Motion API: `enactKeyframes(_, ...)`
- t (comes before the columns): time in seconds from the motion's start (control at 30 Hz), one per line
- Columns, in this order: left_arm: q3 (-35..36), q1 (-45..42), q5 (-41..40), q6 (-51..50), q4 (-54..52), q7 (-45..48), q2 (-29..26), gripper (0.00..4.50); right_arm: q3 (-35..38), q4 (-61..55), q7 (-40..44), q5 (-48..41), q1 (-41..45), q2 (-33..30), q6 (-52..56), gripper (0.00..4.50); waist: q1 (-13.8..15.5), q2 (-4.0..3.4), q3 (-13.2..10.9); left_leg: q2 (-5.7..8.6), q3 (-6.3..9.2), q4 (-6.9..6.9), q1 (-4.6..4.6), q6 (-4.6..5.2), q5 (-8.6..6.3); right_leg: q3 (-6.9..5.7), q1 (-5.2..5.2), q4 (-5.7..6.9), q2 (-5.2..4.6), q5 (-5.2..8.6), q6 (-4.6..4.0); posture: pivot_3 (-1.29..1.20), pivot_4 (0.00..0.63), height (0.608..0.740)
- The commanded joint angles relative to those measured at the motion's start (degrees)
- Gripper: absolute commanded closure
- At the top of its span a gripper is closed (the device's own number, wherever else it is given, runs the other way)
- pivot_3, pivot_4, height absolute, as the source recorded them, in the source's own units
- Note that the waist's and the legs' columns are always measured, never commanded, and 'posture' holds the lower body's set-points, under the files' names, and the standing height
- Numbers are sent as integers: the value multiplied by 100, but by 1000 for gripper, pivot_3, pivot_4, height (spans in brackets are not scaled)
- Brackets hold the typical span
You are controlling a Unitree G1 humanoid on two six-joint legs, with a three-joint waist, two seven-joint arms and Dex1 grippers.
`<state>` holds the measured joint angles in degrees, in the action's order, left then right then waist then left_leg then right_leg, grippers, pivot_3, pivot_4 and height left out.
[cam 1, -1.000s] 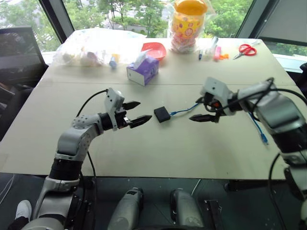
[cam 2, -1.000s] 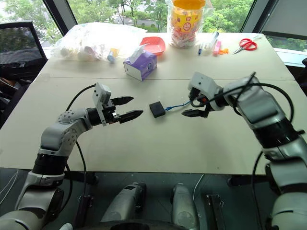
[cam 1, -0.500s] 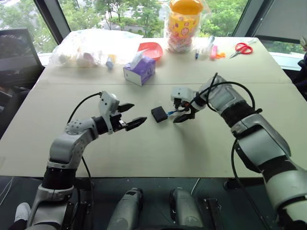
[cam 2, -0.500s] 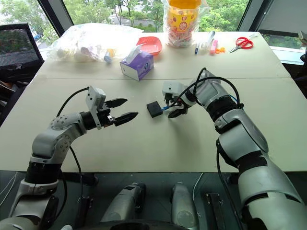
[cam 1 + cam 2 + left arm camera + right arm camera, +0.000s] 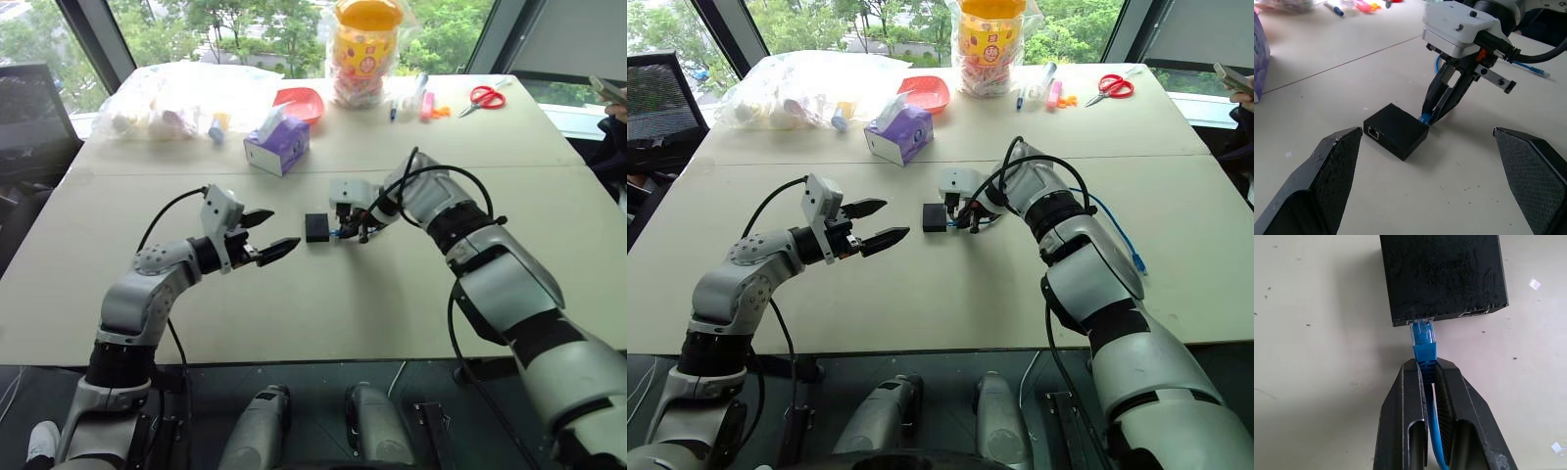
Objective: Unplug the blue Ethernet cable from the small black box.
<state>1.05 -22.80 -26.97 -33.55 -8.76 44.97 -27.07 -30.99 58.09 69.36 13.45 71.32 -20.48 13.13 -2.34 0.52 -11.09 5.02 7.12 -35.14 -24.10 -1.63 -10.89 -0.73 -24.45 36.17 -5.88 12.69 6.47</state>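
Observation:
My left gripper should grab the small black box by its empty-port end (image 5: 310, 228) (image 5: 1380, 135) next, since my right gripper's fingers are crowding the box's plugged side.
The small black box (image 5: 316, 227) lies flat on the table's middle. The blue Ethernet cable (image 5: 1422, 335) has its clear plug seated in the box's side. My right gripper (image 5: 1427, 364) points down at the table and is shut on the cable's blue boot just behind the plug, a finger's width from the box. From there the cable (image 5: 1112, 225) trails off to the right across the table. My left gripper (image 5: 284, 227) hovers level and open just left of the box, not touching it, with the box (image 5: 1397, 130) between its spread fingers' line of sight.
A purple tissue box (image 5: 276, 145), a red bowl (image 5: 301, 100) and a clear bag of items (image 5: 167, 98) sit behind the box. A yellow-lidded jar (image 5: 364, 49), pens (image 5: 421, 101) and red scissors (image 5: 485, 96) line the far edge.
My right gripper moved left and down to the box and shut on the cable behind the plug. The left arm held still. The camera view shifted slightly.

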Motion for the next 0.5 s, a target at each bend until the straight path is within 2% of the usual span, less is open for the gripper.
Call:
enactKeyframes(0.03, 9, -183, -77, 47, 84, 71, 33, 0, 601, -1504, -1293, 191, -631, -421, -199, 4481, 31, 0, 0, 0, 1, 1, 0, 0, 0, 1, 0, -1, 0, 0, 0, 0, 150, 740)
enactKeyframes(0.13, 97, -393, -202, -51, 318, 140, 79, 0, 1287, -4020, -2065, 216, -2074, -1033, -618, 4481, 159, 1, 0, 1, -12, 4, -8, 0, 0, 13, -13, -2, -3, 0, 1, 0, 150, 740)
enactKeyframes(0.2, 230, -521, -339, -154, 441, 152, 111, 0, 1796, -5059, -2419, -86, -2792, -982, -380, 4481, 174, 1, 0, 1, -12, 4, -18, 1, -1, 14, -17, -3, -4, 1, 2, 0, 150, 740)
enactKeyframes(0.37, 427, -853, -801, -620, 586, 219, 144, 0, 2264, -6556, -2805, -182, -3808, -975, 165, 4481, 116, 2, 0, -6, -48, -3, -4, 6, -2, 41, -16, -2, -2, -1, 4, 0, 150, 740)
enactKeyframes(0.5, 519, -1148, -1241, -1067, 667, 294, 188, 0, 2219, -7321, -2982, 60, -4256, -1154, -137, 4481, 153, 4, 0, -32, -50, -6, 15, 7, -3, 41, 5, -3, 6, 0, 2, 0, 150, 740)
